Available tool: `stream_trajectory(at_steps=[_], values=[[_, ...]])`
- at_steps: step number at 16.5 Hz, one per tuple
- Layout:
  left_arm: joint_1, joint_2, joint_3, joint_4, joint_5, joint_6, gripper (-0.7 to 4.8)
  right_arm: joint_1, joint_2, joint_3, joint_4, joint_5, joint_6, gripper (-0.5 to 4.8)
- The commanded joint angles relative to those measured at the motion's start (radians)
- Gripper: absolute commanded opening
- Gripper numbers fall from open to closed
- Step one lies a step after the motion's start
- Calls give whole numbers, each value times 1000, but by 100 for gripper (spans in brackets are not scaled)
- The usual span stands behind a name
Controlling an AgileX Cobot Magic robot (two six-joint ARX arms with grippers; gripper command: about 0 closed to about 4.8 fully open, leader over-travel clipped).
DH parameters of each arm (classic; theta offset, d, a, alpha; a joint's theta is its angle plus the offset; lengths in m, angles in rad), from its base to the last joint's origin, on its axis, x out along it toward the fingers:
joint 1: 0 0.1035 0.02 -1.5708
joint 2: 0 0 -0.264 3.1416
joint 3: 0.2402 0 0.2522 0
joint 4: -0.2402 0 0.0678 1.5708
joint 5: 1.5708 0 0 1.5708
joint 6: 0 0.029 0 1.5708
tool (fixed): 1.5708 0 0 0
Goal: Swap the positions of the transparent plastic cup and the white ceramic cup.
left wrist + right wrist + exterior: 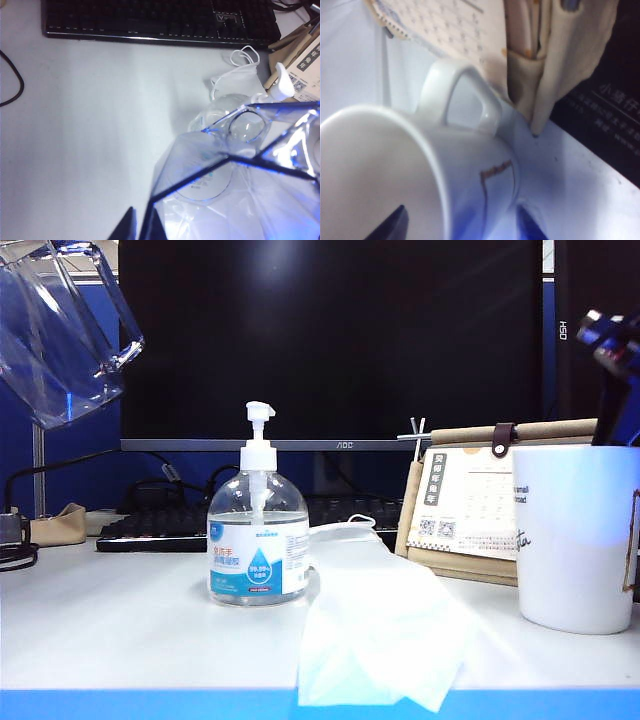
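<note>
The white ceramic cup should go to its swapped spot next, my right gripper grabbing its side (462, 197).
The transparent plastic cup (62, 335) hangs tilted high at the left of the exterior view, well above the table. In the left wrist view my left gripper (142, 227) is shut on the wall of this cup (240, 190). The white ceramic mug (575, 540) stands upright on the table at the far right. My right arm (612, 350) comes down over it from above. In the right wrist view my right gripper (460, 227) is open astride the mug's wall (395, 165), one finger inside the mouth and one outside, a quarter turn round the rim from the handle (465, 95).
A clear pump bottle (258, 540) with a blue label stands mid-table, directly under the raised cup in the left wrist view. A white mask (380, 630) lies in front. A desk calendar (470, 510) leans behind the mug. A black keyboard (160, 20) and a monitor (330, 340) stand at the back.
</note>
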Motion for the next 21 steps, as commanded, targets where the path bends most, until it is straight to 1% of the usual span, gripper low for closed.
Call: stream_trajectory(at_steps=[1,2,4,5,9,10,11,16,18,20,21], values=[[0,-3,10,14,4,2,-6,0,24,7,35,-1,-4,269],[0,-3,10,15,4,2,-6,0,32,7,37,-1,-4,255],[0,-3,10,15,4,2,-6,0,47,7,39,-1,-7,196],[0,-3,10,15,4,2,-6,0,54,7,41,-1,-15,176],[0,-3,11,16,4,2,-6,0,68,7,66,-1,-31,45],[0,-3,11,17,4,2,-6,0,68,7,77,0,-34,17],[0,-3,11,17,4,2,-6,0,68,7,86,-1,-34,0],[0,-3,12,18,5,2,-6,0,74,7,100,-1,-37,-1],[0,-3,12,18,13,2,-6,1,72,10,106,-17,-39,-2],[0,-4,14,18,55,2,-6,3,70,27,92,-63,-51,-2],[0,-4,23,17,75,2,-6,7,63,43,76,-66,-60,-2]])
